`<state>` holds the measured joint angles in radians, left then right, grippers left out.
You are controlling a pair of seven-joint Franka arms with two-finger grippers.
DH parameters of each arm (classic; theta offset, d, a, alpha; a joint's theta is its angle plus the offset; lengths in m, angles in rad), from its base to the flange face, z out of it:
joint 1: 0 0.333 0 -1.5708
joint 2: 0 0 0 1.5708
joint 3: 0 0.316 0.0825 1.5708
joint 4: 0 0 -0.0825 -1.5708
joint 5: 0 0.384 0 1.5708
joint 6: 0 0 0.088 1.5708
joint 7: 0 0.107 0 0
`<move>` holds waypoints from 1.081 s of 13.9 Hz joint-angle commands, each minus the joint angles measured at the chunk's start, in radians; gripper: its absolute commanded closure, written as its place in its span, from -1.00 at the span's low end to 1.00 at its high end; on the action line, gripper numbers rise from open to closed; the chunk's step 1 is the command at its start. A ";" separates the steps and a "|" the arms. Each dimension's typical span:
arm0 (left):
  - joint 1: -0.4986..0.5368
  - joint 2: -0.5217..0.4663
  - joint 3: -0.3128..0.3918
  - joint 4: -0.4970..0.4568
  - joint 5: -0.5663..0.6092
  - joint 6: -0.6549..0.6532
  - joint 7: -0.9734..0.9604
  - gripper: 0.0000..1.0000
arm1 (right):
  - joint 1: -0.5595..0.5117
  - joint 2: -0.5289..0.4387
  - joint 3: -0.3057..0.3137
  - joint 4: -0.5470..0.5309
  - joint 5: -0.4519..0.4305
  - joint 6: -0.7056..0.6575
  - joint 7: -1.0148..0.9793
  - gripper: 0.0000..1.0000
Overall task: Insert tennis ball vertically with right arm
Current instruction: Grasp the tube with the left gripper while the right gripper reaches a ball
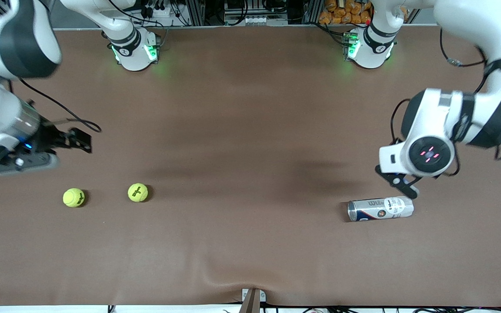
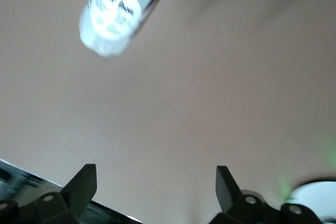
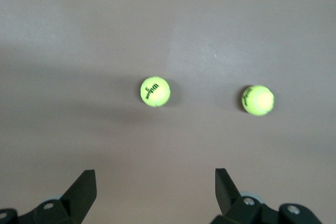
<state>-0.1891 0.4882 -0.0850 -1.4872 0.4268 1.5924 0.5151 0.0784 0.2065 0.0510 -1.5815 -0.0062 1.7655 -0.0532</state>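
Note:
My right gripper should next insert the tennis ball nearer the middle into the can [image 1: 380, 208], so it needs to grab the ball by its felt sides beside the logo [image 1: 137, 192].
Two yellow tennis balls lie on the brown table toward the right arm's end: one [image 1: 74, 197] and another [image 1: 138, 192] beside it, nearer the middle. Both show in the right wrist view [image 3: 155, 92] [image 3: 258, 100], apart from the fingers. My right gripper [image 1: 81, 140] is open and empty, up over the table close to the balls; it also shows in its wrist view [image 3: 156, 179]. A silver and clear tennis ball can [image 1: 380, 208] lies on its side toward the left arm's end. My left gripper [image 1: 402, 184] is open and empty up over the table beside the can [image 2: 118, 11].
The two arm bases [image 1: 134, 50] [image 1: 369, 45] stand along the table's back edge. A small bracket [image 1: 252, 300] sits at the table's front edge. The brown tabletop [image 1: 250, 174] stretches bare between the balls and the can.

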 commanded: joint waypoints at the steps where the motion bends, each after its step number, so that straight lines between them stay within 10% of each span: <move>1: -0.024 0.084 0.001 0.048 0.072 0.058 0.091 -1.00 | 0.020 0.077 -0.005 -0.024 -0.003 0.110 0.003 -1.00; 15: -0.030 0.286 0.008 0.047 0.214 0.446 0.141 -1.00 | 0.034 0.269 -0.007 -0.356 -0.012 0.754 0.007 -1.00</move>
<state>-0.2246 0.7502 -0.0811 -1.4667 0.6215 2.0061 0.6181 0.1003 0.4553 0.0475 -1.9103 -0.0065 2.4543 -0.0529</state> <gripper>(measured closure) 0.000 0.000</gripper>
